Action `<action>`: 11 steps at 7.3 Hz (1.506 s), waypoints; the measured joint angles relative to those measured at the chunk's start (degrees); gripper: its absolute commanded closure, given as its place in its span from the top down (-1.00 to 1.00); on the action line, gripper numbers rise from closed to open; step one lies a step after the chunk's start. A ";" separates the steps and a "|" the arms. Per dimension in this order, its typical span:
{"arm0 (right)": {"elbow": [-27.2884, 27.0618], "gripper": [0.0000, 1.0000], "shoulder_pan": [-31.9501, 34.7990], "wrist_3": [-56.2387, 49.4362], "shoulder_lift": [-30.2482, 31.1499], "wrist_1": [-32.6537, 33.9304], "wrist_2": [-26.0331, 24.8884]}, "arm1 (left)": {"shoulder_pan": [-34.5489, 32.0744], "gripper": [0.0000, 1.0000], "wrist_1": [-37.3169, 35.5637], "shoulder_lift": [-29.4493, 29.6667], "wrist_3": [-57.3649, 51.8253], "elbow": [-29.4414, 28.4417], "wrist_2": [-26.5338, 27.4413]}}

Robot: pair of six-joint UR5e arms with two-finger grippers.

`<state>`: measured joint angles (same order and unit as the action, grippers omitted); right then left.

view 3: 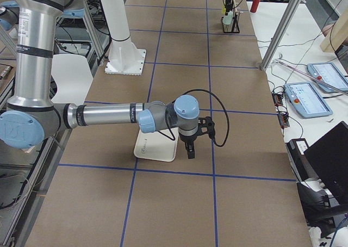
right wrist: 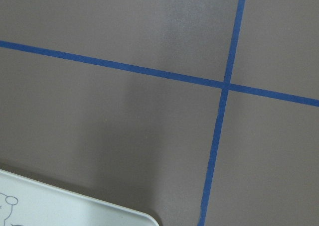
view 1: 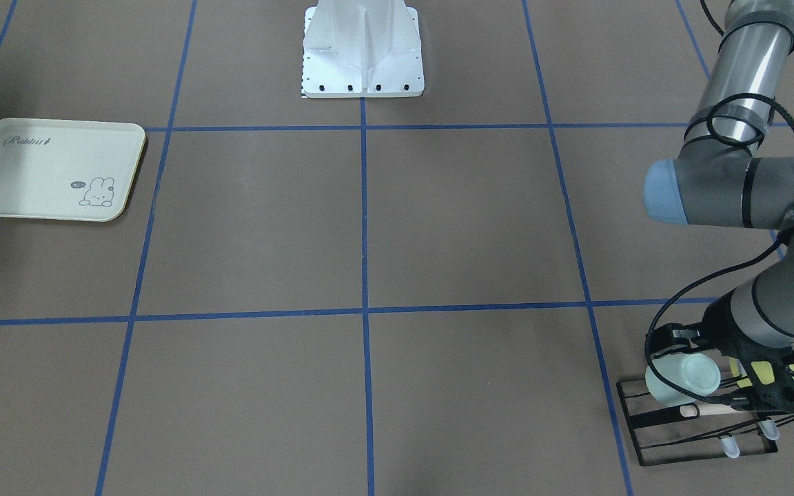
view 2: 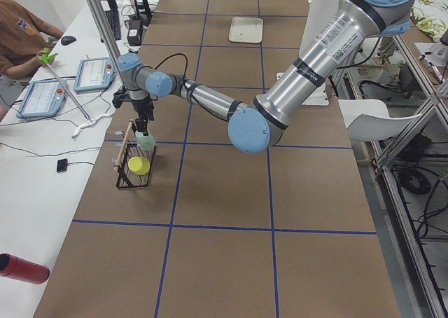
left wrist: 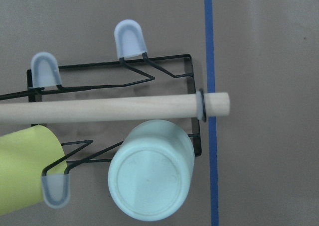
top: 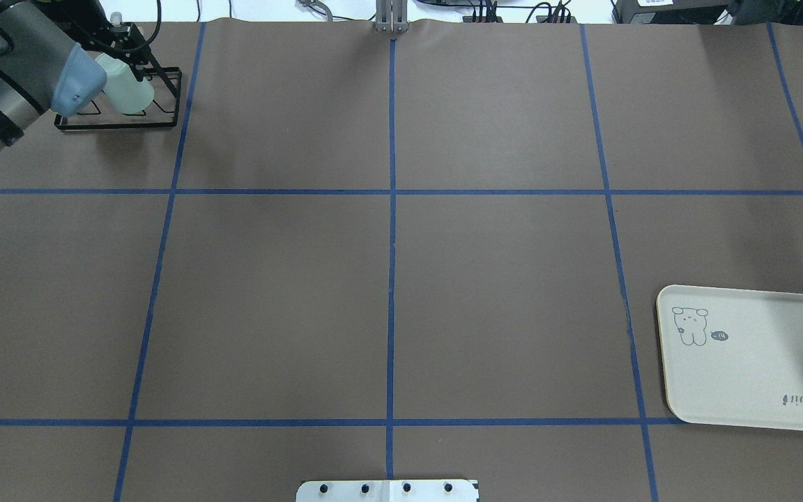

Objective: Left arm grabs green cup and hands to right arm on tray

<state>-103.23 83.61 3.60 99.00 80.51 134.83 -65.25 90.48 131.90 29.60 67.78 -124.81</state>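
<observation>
The left gripper isn't ready to close on the green cup's base (view 1: 701,376) and should move down about 3 cm first, because its fingers stop short of the base above the rack (view 1: 635,427).
The pale mint-green cup (view 1: 683,379) hangs tilted, bottom up, on a peg of the black wire rack (view 1: 635,427) at the table's far left corner (top: 126,87). It fills the lower middle of the left wrist view (left wrist: 152,178). My left gripper (view 1: 772,396) hangs low over the rack, right beside the cup, and looks open and empty. The cream tray (view 1: 25,172) lies flat and bare on my right side (top: 757,376). My right gripper (view 3: 190,154) hovers by the tray's edge (right wrist: 75,211); I cannot tell if it is open or shut.
A yellow-green cup (left wrist: 22,171) hangs on the same rack next to the green one. A wooden rod (left wrist: 114,109) runs along the rack's top. The white robot base (view 1: 362,55) stands at mid-table. An operator (view 2: 21,31) sits beyond the far edge.
</observation>
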 measured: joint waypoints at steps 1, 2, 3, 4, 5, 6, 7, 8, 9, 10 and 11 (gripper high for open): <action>0.02 1.00 -0.06 0.00 -0.02 0.00 0.00 | 0.05 1.00 1.07 0.04 -0.02 -1.35 0.00; 0.02 1.00 -0.08 -0.02 -0.05 -0.02 0.00 | 0.09 1.00 1.76 0.24 0.08 -2.60 0.01; 0.02 1.00 -0.11 -0.08 -0.09 -0.06 0.00 | 0.11 0.99 2.31 0.69 0.27 -3.86 0.01; 0.02 1.00 -0.11 -0.14 -0.11 -0.08 0.00 | 0.15 0.99 2.66 1.28 0.41 -5.02 0.01; 0.02 1.00 -0.11 -0.23 -0.12 -0.09 0.00 | 0.18 0.99 3.24 1.77 0.46 -6.11 0.01; 0.02 1.00 -0.12 -0.37 -0.12 -0.09 0.00 | 0.20 0.99 4.41 2.01 0.49 -7.26 0.01; -0.03 1.00 -0.15 -0.46 -0.12 -0.11 0.02 | 0.24 0.98 5.50 2.08 0.52 -8.20 0.01; -0.09 1.00 -0.17 -0.50 -0.15 -0.15 0.05 | 0.25 0.78 6.01 2.14 0.56 -8.65 0.01; -0.11 1.00 -0.19 -0.52 -0.21 -0.17 0.06 | 0.29 0.02 6.19 2.23 0.62 -8.81 0.01; -0.15 1.00 -0.20 -0.52 -0.28 -0.16 0.03 | 0.39 -0.99 6.28 2.34 0.85 -8.86 0.01; -0.17 1.00 -0.20 -0.49 -0.36 -0.12 0.01 | 0.44 -1.00 6.34 2.47 1.14 -8.82 0.01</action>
<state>-103.40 83.41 3.11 98.63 80.39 134.83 -64.82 96.81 134.37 30.74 58.96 -124.80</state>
